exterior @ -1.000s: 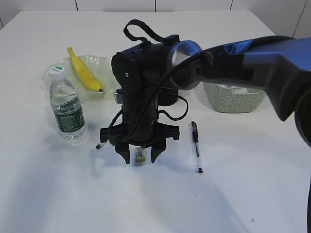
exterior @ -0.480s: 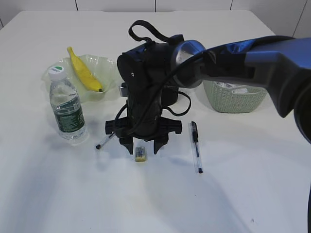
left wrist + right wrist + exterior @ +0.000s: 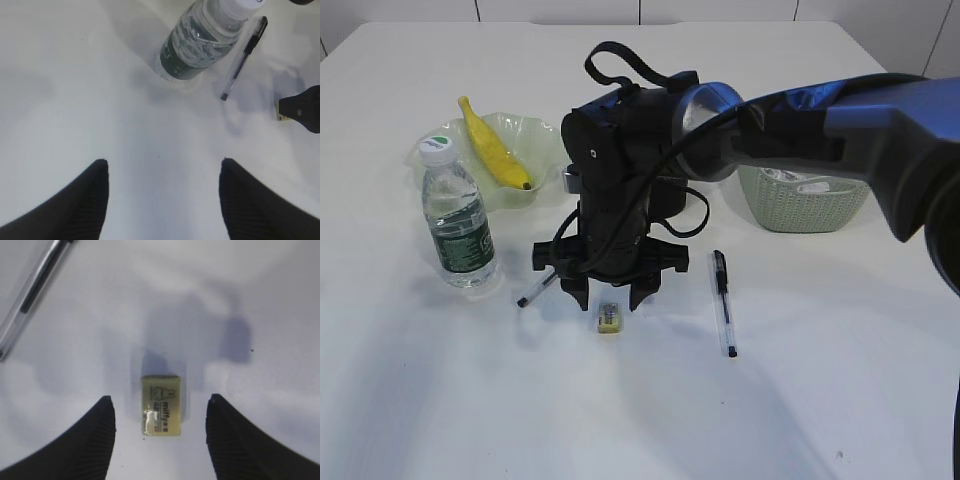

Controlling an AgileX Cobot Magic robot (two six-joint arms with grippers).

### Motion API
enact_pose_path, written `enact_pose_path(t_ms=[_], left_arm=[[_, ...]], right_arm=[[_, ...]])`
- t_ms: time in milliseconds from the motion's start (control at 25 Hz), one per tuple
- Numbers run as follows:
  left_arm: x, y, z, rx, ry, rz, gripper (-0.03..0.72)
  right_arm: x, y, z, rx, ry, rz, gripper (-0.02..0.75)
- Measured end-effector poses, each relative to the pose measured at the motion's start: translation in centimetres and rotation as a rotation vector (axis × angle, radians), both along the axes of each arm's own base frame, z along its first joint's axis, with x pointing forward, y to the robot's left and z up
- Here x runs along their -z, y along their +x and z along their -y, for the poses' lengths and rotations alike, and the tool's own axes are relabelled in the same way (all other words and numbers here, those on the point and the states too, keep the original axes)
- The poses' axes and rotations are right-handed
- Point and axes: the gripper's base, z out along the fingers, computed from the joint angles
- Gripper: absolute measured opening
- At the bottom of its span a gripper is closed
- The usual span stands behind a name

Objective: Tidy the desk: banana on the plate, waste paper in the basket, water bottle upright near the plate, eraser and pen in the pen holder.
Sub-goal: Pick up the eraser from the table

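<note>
The eraser needs to go into the pen holder to be tidy, so my right gripper should next take the small yellow eraser [image 3: 608,319] by its long sides.
A small yellow eraser [image 3: 608,319] lies flat on the white table. My right gripper [image 3: 610,298] hangs open just above and behind it. In the right wrist view the eraser [image 3: 161,411] lies between the open fingers [image 3: 159,400], untouched. One clear pen [image 3: 722,300] lies right of the gripper and another [image 3: 535,290] to its left. The banana [image 3: 495,150] lies on the clear plate [image 3: 535,135]. The water bottle [image 3: 457,215] stands upright by the plate. My left gripper [image 3: 163,165] is open and empty over bare table. The pen holder is partly hidden behind the right arm.
A pale green woven basket [image 3: 800,205] stands at the right with white paper [image 3: 800,183] in it. The left wrist view shows the bottle [image 3: 200,45], the left pen [image 3: 243,57] and a right gripper finger [image 3: 305,107] at its right edge.
My right gripper has drawn back from around the eraser. The eraser stays on the table, and the left pen has come into view.
</note>
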Motion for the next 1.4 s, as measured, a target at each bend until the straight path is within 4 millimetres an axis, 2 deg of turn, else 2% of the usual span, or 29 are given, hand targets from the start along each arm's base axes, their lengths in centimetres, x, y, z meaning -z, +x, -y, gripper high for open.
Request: enact_pose_path(t_ms=[160, 600, 680, 840, 920, 1400], left_arm=[[0.0, 0.0, 0.0, -0.002, 0.001, 0.004, 0.489], [0.0, 0.0, 0.0, -0.002, 0.001, 0.005, 0.489], [0.0, 0.0, 0.0, -0.002, 0.001, 0.005, 0.489], [0.0, 0.1, 0.0, -0.003, 0.001, 0.007, 0.489], [0.0, 0.1, 0.0, -0.003, 0.001, 0.007, 0.489], [0.0, 0.1, 0.0, -0.005, 0.002, 0.012, 0.489]], right_arm=[[0.0, 0.0, 0.0, 0.001, 0.0, 0.003, 0.428], [1.8, 0.6, -0.7, 0.013, -0.01, -0.048, 0.426], [1.8, 0.7, -0.8, 0.015, -0.008, -0.047, 0.4], [1.9, 0.7, -0.7, 0.013, -0.02, -0.052, 0.27], [1.9, 0.7, -0.7, 0.011, -0.028, -0.05, 0.23], [1.9, 0.7, -0.6, 0.009, -0.041, -0.055, 0.18]])
